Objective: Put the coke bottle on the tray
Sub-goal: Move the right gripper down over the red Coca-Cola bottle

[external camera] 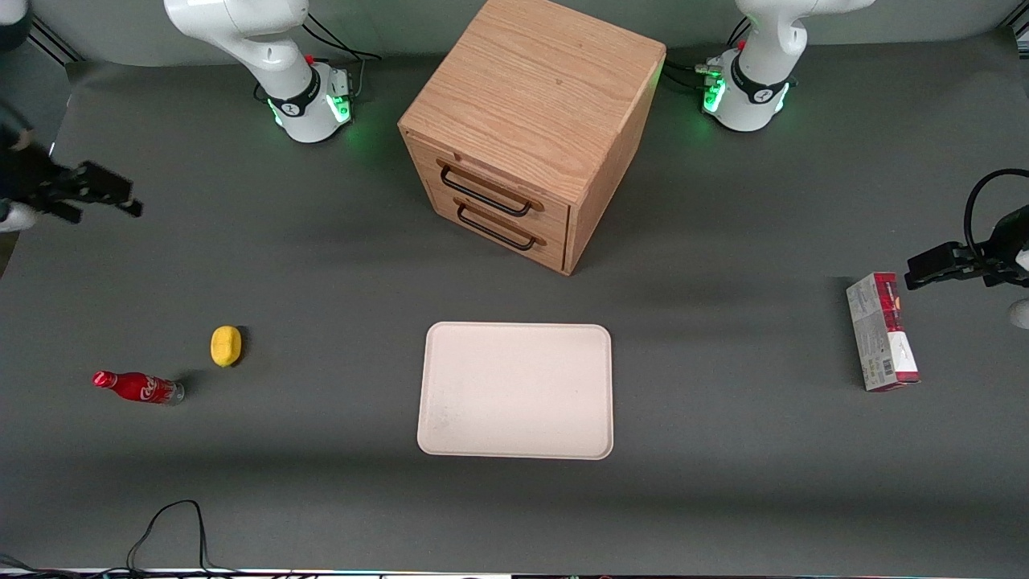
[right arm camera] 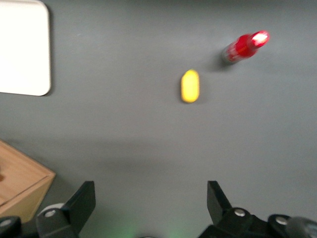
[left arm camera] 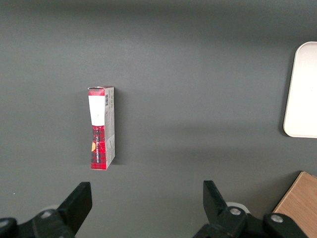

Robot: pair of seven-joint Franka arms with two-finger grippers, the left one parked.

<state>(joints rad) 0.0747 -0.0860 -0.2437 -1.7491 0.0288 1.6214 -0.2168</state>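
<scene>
The coke bottle [external camera: 145,388] should next be grabbed by its cap and neck end with my right gripper. Then the bottle should go on the tray [external camera: 514,390].
The coke bottle [external camera: 138,388] is a small red bottle with white script, lying on its side on the grey table toward the working arm's end. It also shows in the right wrist view [right arm camera: 245,46]. The cream-white tray [external camera: 514,390] lies flat mid-table with nothing on it, and its corner shows in the right wrist view [right arm camera: 22,47]. My right gripper [external camera: 120,193] hangs open and empty above the table, farther from the front camera than the bottle. Its fingers [right arm camera: 84,198] stand wide apart around bare table [right arm camera: 150,196].
A yellow lemon-like object [external camera: 226,346] lies beside the bottle, slightly farther from the front camera [right arm camera: 189,86]. A wooden two-drawer cabinet [external camera: 530,121] stands farther back than the tray. A red-and-white carton [external camera: 882,331] lies toward the parked arm's end.
</scene>
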